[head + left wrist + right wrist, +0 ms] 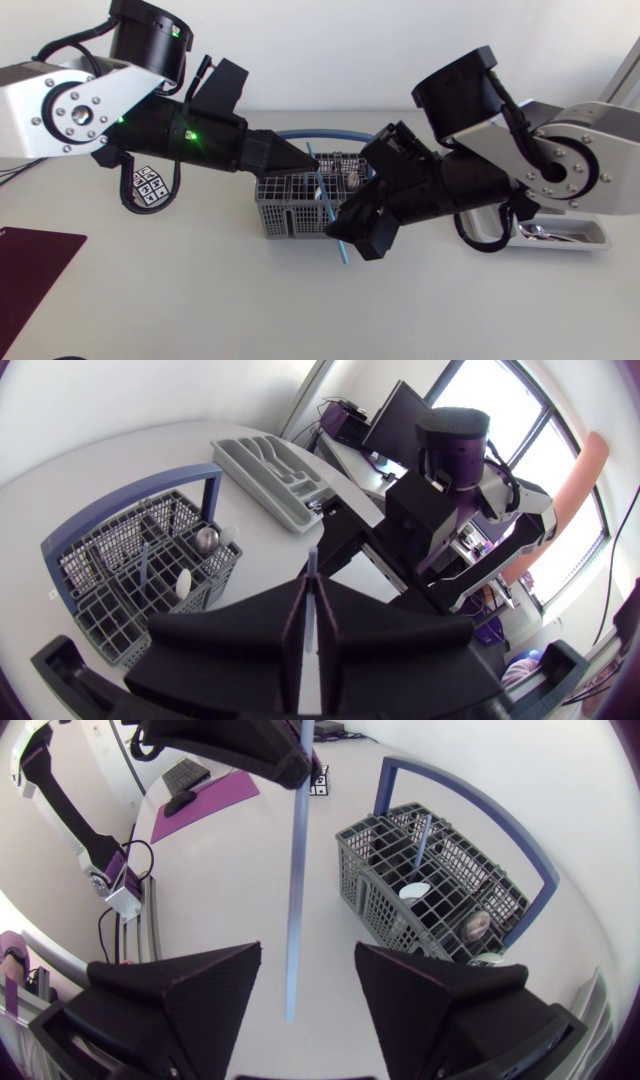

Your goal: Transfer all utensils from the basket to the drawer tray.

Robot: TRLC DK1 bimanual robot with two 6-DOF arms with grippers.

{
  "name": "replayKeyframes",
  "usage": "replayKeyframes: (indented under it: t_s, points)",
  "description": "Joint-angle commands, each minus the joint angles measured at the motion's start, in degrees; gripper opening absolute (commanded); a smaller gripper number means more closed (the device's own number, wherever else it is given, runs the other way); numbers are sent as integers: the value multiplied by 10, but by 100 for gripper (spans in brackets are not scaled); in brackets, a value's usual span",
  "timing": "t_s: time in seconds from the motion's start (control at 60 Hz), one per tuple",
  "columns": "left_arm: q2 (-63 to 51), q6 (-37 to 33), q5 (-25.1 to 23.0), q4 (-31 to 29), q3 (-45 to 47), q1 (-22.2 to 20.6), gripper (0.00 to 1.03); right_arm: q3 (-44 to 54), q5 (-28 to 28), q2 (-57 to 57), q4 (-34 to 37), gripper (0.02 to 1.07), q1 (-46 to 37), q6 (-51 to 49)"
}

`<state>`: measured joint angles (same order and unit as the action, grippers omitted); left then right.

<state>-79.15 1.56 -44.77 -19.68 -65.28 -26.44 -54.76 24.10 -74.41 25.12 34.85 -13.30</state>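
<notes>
I should next grab the blue utensil by its bare lower part (336, 233) (293, 950) with my right gripper, since my left gripper already covers the utensil's upper end.
My left gripper (311, 157) is shut on the upper end of a long thin blue utensil (335, 225), which hangs slanted above the front of the grey basket (285, 210). In the left wrist view the fingers (296, 622) pinch its handle (312, 565). My right gripper (347, 234) stands open around the lower part of the blue utensil (296, 880), with both fingers (200, 995) apart from it. The basket (372, 885) holds a white spoon (414, 892), a metal spoon (477, 925) and a blue handle (424, 830). The grey drawer tray (585, 238) lies at the right, partly hidden behind my right arm.
The basket has a tall blue hoop handle (320, 133). A small keypad-like object (148, 187) lies under my left arm. A dark purple mat (30, 262) lies at the table's front left. The drawer tray (262, 468) holds some cutlery.
</notes>
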Motion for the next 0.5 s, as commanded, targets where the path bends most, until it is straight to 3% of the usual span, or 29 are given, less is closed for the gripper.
replayKeyframes:
  t_s: [0.0, 0.133, 0.483]
  points:
    - [-9, 13, -9, -2, -20, -5, 4, -12, 4, -8, -7, 45, 7, 6]
    - [-11, 13, -9, -2, -20, -5, 4, -10, 4, -11, -16, 27, 10, 8]
    - [-14, 20, -10, -1, -23, -6, 4, -4, 5, -21, -22, 10, 18, 6]
